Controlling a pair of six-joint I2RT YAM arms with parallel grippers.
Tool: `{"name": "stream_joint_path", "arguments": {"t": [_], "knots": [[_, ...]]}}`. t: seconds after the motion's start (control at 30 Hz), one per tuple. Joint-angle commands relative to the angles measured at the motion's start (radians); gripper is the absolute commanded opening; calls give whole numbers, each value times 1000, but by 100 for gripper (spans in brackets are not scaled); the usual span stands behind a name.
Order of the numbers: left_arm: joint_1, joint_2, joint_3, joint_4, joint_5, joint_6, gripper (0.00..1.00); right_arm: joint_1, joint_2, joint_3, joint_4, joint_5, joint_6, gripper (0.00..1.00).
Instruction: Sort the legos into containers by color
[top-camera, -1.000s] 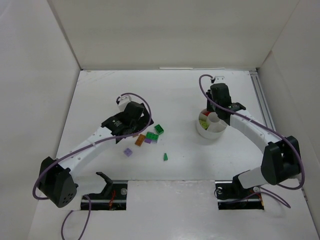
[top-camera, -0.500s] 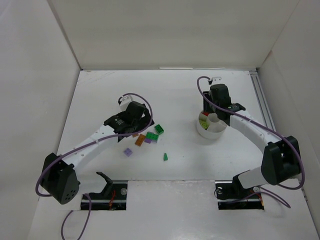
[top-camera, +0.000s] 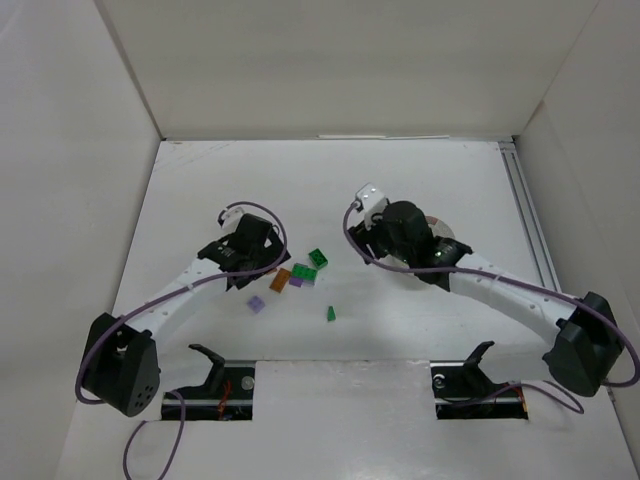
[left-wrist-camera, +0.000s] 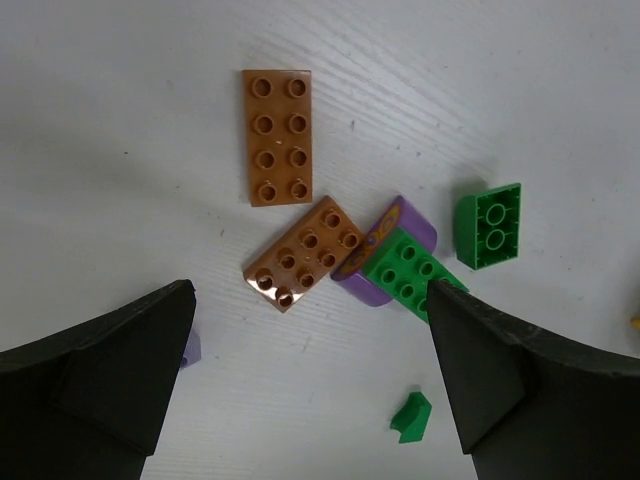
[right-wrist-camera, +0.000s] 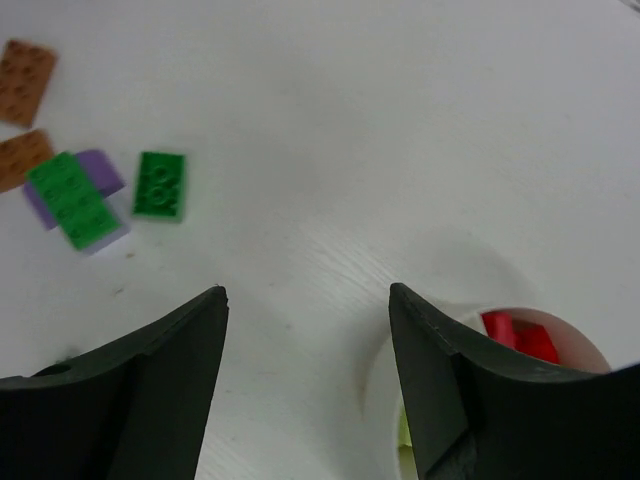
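Note:
The left gripper will next grab an orange-brown lego by its long sides near one end, so that the lego's other end stays free to enter the dish (top-camera: 450, 238).
Loose legos lie mid-table: two orange-brown bricks (left-wrist-camera: 277, 137) (left-wrist-camera: 304, 253), a green brick (left-wrist-camera: 410, 272) on top of a lilac one (left-wrist-camera: 385, 255), another green brick (left-wrist-camera: 488, 225) and a small green piece (left-wrist-camera: 410, 416). My left gripper (left-wrist-camera: 312, 310) hovers open over them, holding nothing; from above it (top-camera: 268, 262) sits just left of the pile (top-camera: 300, 275). My right gripper (right-wrist-camera: 307, 295) is open and empty over bare table, between the pile and the white dish (right-wrist-camera: 381, 396). Red bricks (right-wrist-camera: 520, 337) show in one compartment. From above, the right arm hides most of the dish (top-camera: 450, 238).
A single lilac brick (top-camera: 257, 305) lies nearer the arm bases, and it shows beside my left finger (left-wrist-camera: 190, 348). White walls enclose the table on the left, back and right. Two cut-outs with clamps (top-camera: 215, 385) sit at the near edge.
My right gripper has opened and swung left, from over the dish toward the loose bricks. The left gripper has shifted slightly left and stays open.

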Motion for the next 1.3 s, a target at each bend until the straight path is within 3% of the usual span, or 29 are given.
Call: {"name": "stream_joint_path", "arguments": {"t": [0.0,0.13,0.37,0.73,0.77,1.03,1.27], "knots": [[48,-50,-48,23,18,-17,100,107,36,-15,72,-74,-109,71],[105,-28,-87,55,41,-17,100,208,130,31,81,-97,-132,71],[136,47,-72,118,-22,-54,97,233,191,42,101,-73,-72,68],[136,274,25,98,-77,-66,83,233,-19,-79,110,102,34,68],[136,283,34,98,-77,-66,76,233,-49,-88,110,114,46,68],[126,326,11,110,-86,-86,51,233,-143,-124,92,225,64,68],[96,364,14,90,-119,-95,34,224,-200,-153,83,236,84,68]]}}
